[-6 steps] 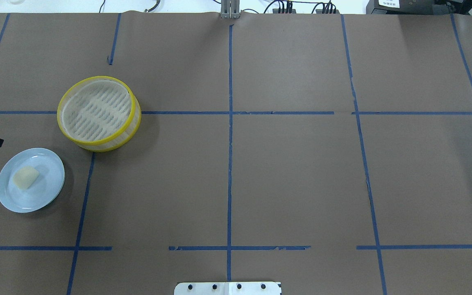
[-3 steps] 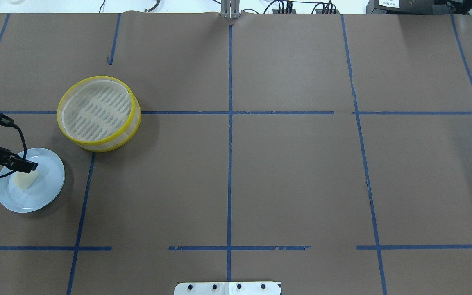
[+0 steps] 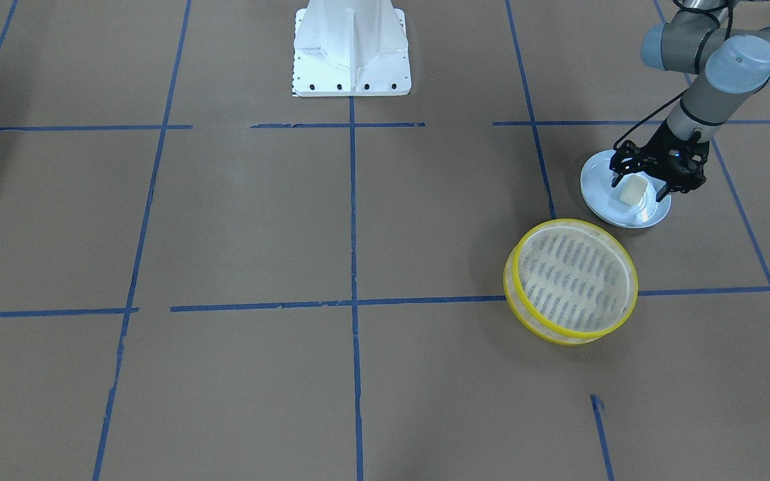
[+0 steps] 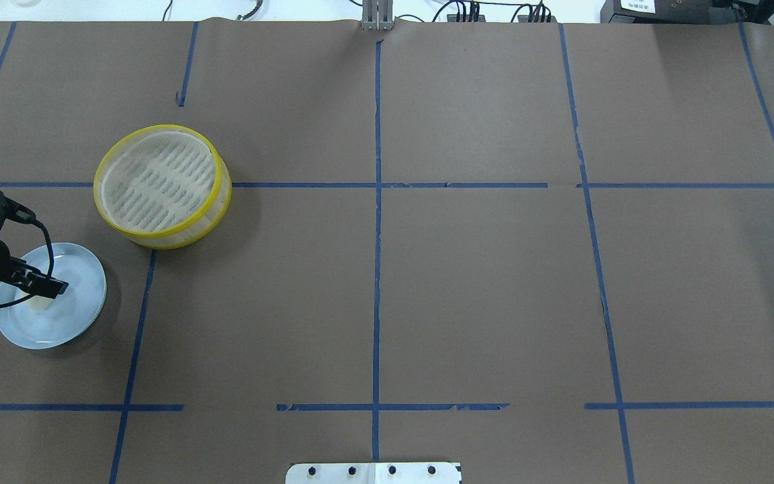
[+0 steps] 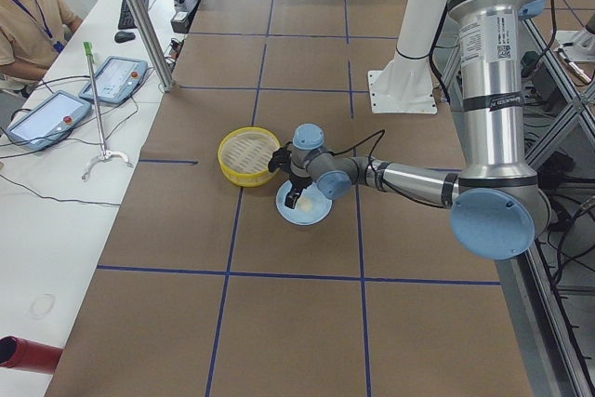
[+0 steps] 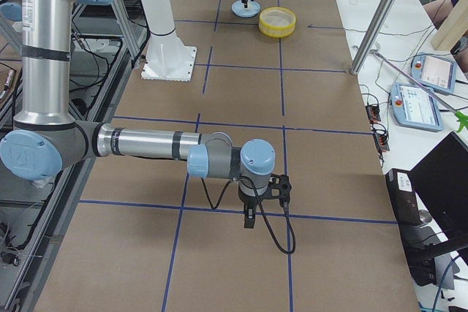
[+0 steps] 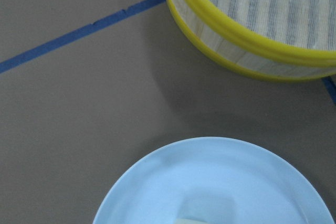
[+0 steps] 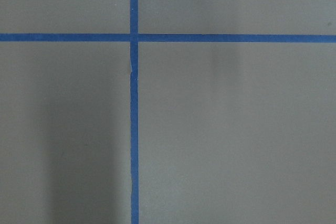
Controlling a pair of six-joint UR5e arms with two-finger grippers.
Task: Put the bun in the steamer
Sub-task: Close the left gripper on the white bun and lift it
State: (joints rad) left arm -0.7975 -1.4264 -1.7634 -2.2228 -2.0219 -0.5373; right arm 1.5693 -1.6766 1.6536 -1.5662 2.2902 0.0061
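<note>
The left gripper grabs the bun (image 3: 631, 190) around its sides next. Then the bun goes into the steamer (image 3: 571, 279).
The cream-white bun (image 3: 631, 190) lies on a pale blue plate (image 3: 625, 212) at the table's left side. My left gripper (image 3: 637, 186) is open and low over the plate, with one finger on each side of the bun. In the overhead view the left gripper (image 4: 41, 294) covers most of the bun (image 4: 37, 306). The yellow-rimmed steamer (image 4: 162, 185) stands empty just beyond the plate (image 4: 81, 296), and also shows in the left wrist view (image 7: 252, 30). My right gripper (image 6: 248, 217) shows only in the exterior right view, over bare table, and it is open.
Brown paper with blue tape lines covers the table. The robot's white base (image 3: 351, 47) stands at the near middle edge. An operator (image 5: 28, 6) sits with tablets beyond the far edge.
My left arm has come in from the table's left edge, moved over the plate and is still coming down above the bun. The bun, plate and steamer have not moved.
</note>
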